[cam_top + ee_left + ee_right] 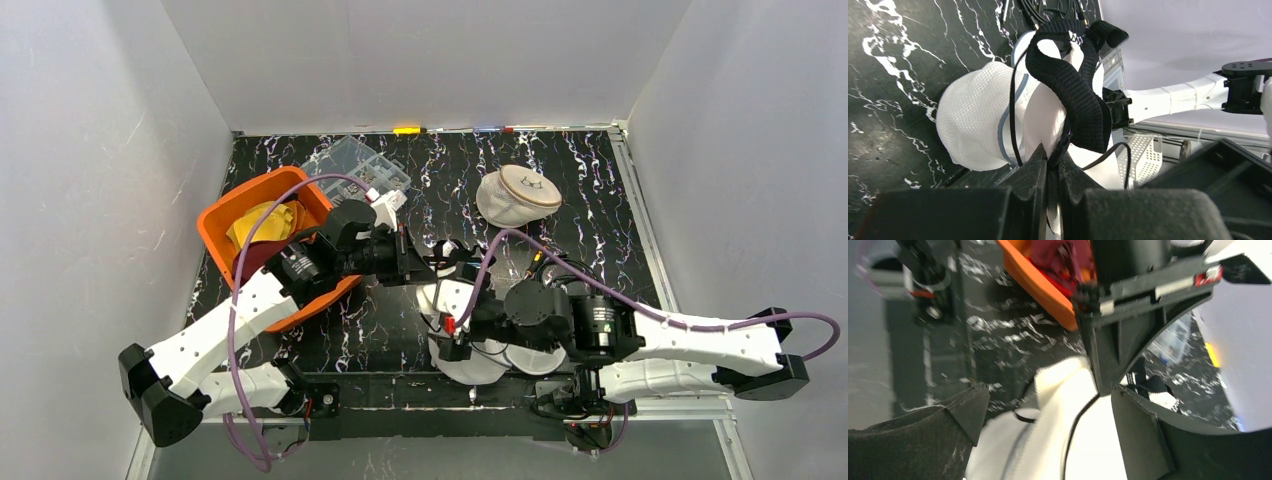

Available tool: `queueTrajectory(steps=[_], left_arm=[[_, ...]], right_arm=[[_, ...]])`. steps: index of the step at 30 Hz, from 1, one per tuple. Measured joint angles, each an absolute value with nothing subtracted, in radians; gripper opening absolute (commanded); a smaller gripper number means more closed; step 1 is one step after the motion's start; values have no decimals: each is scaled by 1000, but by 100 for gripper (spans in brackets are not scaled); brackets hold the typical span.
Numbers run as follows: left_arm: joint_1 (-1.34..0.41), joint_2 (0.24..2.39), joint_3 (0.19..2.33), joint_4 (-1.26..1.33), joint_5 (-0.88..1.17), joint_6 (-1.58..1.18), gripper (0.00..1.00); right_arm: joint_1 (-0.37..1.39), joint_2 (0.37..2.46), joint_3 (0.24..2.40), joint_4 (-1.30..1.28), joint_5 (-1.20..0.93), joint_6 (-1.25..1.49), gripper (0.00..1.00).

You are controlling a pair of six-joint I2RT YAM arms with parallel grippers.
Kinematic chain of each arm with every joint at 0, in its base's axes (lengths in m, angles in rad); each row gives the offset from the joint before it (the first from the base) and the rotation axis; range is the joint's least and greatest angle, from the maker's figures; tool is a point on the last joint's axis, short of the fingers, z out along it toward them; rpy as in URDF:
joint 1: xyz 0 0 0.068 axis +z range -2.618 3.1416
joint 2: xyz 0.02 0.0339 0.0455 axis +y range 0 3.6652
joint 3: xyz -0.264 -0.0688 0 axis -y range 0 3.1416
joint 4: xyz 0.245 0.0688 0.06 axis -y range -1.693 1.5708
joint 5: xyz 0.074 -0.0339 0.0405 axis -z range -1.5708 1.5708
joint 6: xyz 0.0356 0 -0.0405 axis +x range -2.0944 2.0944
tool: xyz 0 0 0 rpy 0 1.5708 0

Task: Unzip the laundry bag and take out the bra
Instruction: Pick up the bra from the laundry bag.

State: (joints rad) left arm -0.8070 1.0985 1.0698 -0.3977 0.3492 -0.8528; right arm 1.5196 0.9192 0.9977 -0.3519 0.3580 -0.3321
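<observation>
My left gripper's fingers hold the bra's fabric, and my right gripper is open. The bra is already out of the bag (468,358) and would rise farther above it if I lifted my left gripper now.
The white mesh laundry bag (468,358) lies near the table's front edge, between the two arms. In the left wrist view the bag (973,130) gapes, and the bra (1073,95), a wide black band with a smooth white cup, hangs clear above it. My left gripper (1053,156) is shut on the bra's lower edge, with black and white fabric pinched between its tips. My right gripper (1048,410) stands open just over the bag (1013,450), its fingers wide apart and holding nothing. The left gripper's fingers (1108,355) come down right beside the right one's far finger.
An orange bin (222,222) with yellow and maroon cloth stands at the left, close under the left arm. A clear plastic box (358,168) sits behind it. A second white mesh bag (515,195) lies at the back right. White walls enclose the table.
</observation>
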Motion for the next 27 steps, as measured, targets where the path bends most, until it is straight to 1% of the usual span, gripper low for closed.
queueTrajectory(steps=[5, 8, 10, 14, 17, 20, 23, 27], left_arm=[[-800, 1051, 1078, -443, 260, -803, 0], [-786, 1015, 1110, -498, 154, -748, 0], [-778, 969, 1129, -524, 40, -710, 0], [-750, 813, 1131, -550, -216, -619, 0], [-723, 743, 1148, -568, -394, -540, 0], [-666, 738, 1166, -579, -535, -469, 0], [-553, 766, 1166, -587, -586, -422, 0], [-347, 829, 1163, -587, -555, -409, 0]], right_arm=[[1520, 947, 1152, -361, 230, -200, 99], [1520, 931, 1198, -325, 206, -117, 99], [1520, 904, 1206, -284, 241, -55, 99], [1520, 859, 1203, -229, 406, 51, 99], [1520, 856, 1178, -219, 564, 140, 99], [1520, 887, 1127, -226, 663, 234, 99], [1520, 912, 1020, -215, 701, 311, 99], [1520, 914, 880, -214, 710, 382, 99]])
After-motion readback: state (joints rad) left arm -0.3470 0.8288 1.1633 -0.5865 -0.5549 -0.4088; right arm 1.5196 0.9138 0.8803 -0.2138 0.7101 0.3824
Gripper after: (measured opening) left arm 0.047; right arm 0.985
